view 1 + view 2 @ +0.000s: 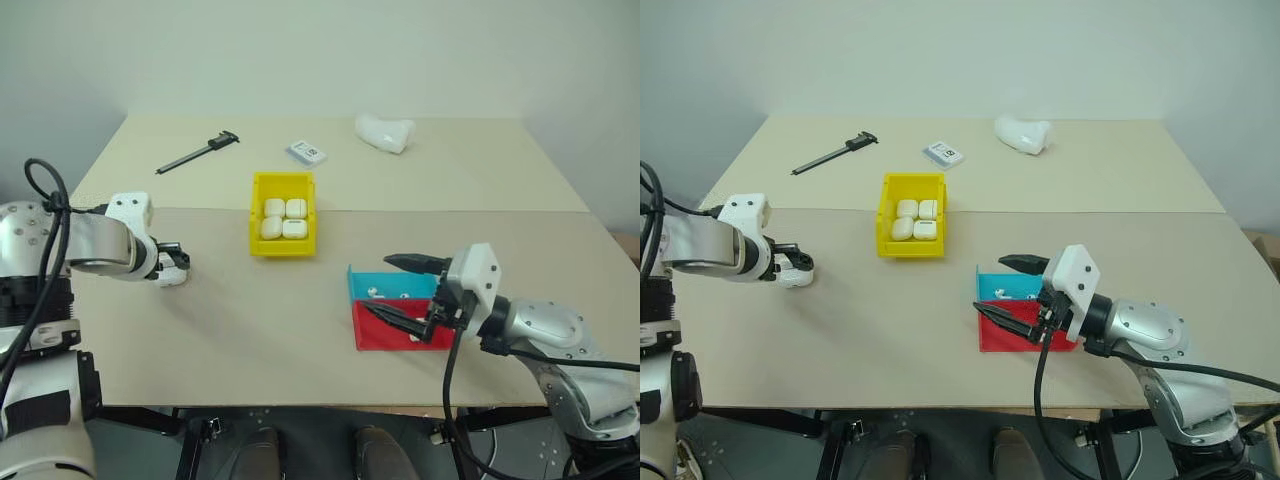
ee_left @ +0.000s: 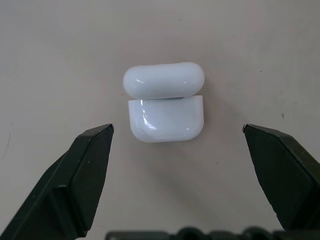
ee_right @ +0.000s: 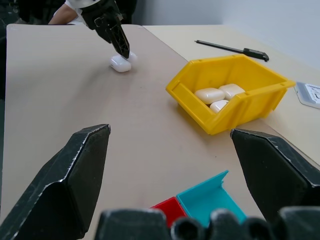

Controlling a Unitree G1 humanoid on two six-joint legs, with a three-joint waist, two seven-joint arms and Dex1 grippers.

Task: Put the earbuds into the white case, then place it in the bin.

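Observation:
My left gripper first comes down onto the white case's body, and only then closes on the body.
A glossy white case lies on the table at the left, its lid and body split by a thin seam. My left gripper hovers just above it, pointing down, open, one finger on each side and not touching. The same case shows under those fingers in the right wrist view. The yellow bin stands mid-table with several white cases inside. Tiny white earbuds lie in the blue tray. My right gripper hangs open and empty above the trays.
A red tray adjoins the blue one near the front edge. At the back of the table lie a black caliper, a small white card and a lumpy white object.

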